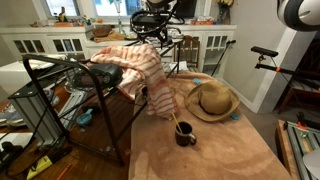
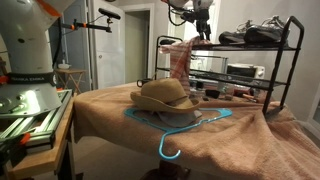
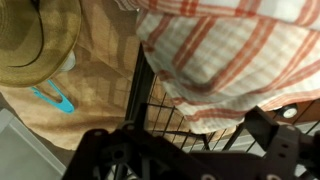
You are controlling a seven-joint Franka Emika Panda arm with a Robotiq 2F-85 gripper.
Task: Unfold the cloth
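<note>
I will grab the cloth [image 1: 135, 65] by its highest fold near the rack's end, so the rest hangs loose to unfold.
The cloth [image 1: 135, 65], striped salmon-pink and cream, lies rumpled over the top of a black wire rack [image 1: 60, 85] and hangs down its end. It also shows in an exterior view [image 2: 180, 60] and fills the upper right of the wrist view [image 3: 230, 50]. My gripper [image 1: 152, 30] hovers just above the cloth's highest fold, and it shows at the top of an exterior view [image 2: 203, 25]. In the wrist view the jaws [image 3: 190, 150] are spread wide, with nothing between them.
A tan straw hat [image 1: 212, 100] lies on a blue hanger [image 2: 175, 125] on the brown-covered table [image 1: 230, 155]. A black mug [image 1: 185, 133] stands in front of the rack. Shoes [image 2: 250, 35] sit on the rack's top shelf. Clutter lies on the floor to one side.
</note>
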